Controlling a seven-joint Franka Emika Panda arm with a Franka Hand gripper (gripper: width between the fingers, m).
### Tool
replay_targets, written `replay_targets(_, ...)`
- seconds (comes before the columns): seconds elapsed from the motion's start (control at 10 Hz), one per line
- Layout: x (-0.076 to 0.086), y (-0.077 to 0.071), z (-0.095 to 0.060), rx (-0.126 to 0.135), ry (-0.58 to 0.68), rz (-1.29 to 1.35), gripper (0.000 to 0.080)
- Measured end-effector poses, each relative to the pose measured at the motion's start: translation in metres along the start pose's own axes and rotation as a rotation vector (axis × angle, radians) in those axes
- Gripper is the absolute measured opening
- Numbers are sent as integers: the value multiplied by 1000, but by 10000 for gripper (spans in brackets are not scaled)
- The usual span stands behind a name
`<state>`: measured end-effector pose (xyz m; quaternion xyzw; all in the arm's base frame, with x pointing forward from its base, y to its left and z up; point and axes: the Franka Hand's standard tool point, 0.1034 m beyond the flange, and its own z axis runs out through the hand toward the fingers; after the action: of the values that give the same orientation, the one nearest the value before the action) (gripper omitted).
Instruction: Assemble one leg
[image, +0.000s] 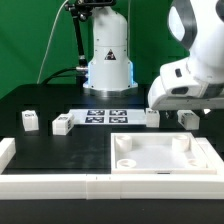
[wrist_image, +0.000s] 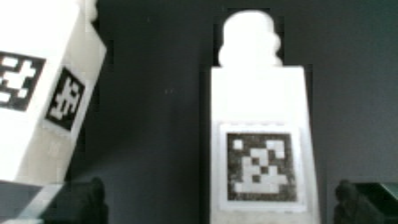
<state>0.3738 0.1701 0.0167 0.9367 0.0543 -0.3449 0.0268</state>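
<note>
The rounded peg of the white leg needs to stay free to go into a corner socket, so my gripper will reach the leg and grab its tagged body (wrist_image: 263, 175).
Several white legs with black-and-white tags lie on the black table: one (image: 30, 120) and another (image: 62, 125) at the exterior view's left, one (image: 152, 117) and one (image: 188, 118) at its right. My gripper (image: 186, 108) hangs just above the rightmost leg. In the wrist view that leg (wrist_image: 254, 130) lies lengthwise between my open fingertips (wrist_image: 80, 200), tag face up, with a rounded peg at its far end. The gripper (wrist_image: 222, 205) is open and does not touch it. A second leg (wrist_image: 45, 100) lies close beside it.
The large flat white square panel (image: 160, 155) with corner sockets lies in front of the gripper. The marker board (image: 105, 115) lies at the table's middle, before the robot base (image: 108, 65). A low white wall (image: 50, 185) runs along the front and the left.
</note>
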Motion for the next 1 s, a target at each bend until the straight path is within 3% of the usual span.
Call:
replay_targets(0.2,0,-2,6,-15,-158,6,649)
replay_targets(0.6,2,-9,9,-15,-157,-21,649)
replay_targets(1.0,3,-3,7,3,-156,-99,649)
